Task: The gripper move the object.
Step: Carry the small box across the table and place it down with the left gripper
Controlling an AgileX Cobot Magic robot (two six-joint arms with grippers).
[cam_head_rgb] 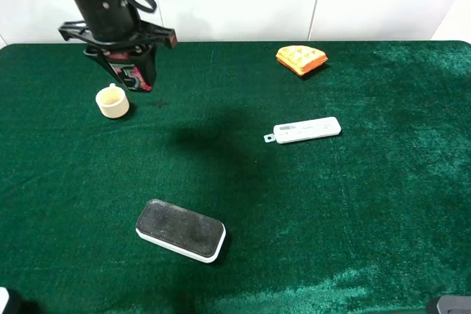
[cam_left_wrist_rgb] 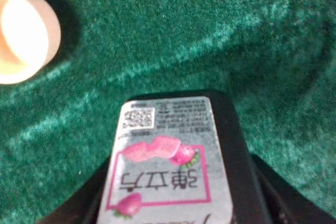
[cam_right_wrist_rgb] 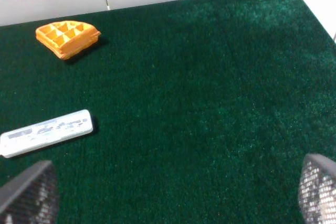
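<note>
The dark box's lower edge (cam_head_rgb: 140, 90) hangs tilted above the green cloth, and the box would drop if my left gripper opened now, so it is too early to release. I should lower the box about 8 cm first, then let go.
My left gripper (cam_head_rgb: 131, 71) is shut on the object (cam_head_rgb: 134, 77), a small dark box with a red-pink base, at the table's far left. In the left wrist view the object (cam_left_wrist_rgb: 168, 156) shows a silver-grey label with pink strawberries, held between black fingers (cam_left_wrist_rgb: 273, 192). It hangs just right of the cream cup (cam_head_rgb: 112, 101), apart from it. The object hangs clear of the cloth. My right gripper (cam_right_wrist_rgb: 173, 195) is open and empty above bare cloth; only a corner of it (cam_head_rgb: 452, 305) shows in the exterior view, at the bottom right.
The cream cup (cam_left_wrist_rgb: 21, 32) stands upright close to the object. A black-and-white oblong speaker (cam_head_rgb: 180, 230) lies front left. A white flat strip (cam_head_rgb: 307, 130) (cam_right_wrist_rgb: 47, 132) lies mid-table. An orange waffle piece (cam_head_rgb: 302, 59) (cam_right_wrist_rgb: 68, 38) lies at the back. Green cloth (cam_head_rgb: 383, 204) covers the table.
</note>
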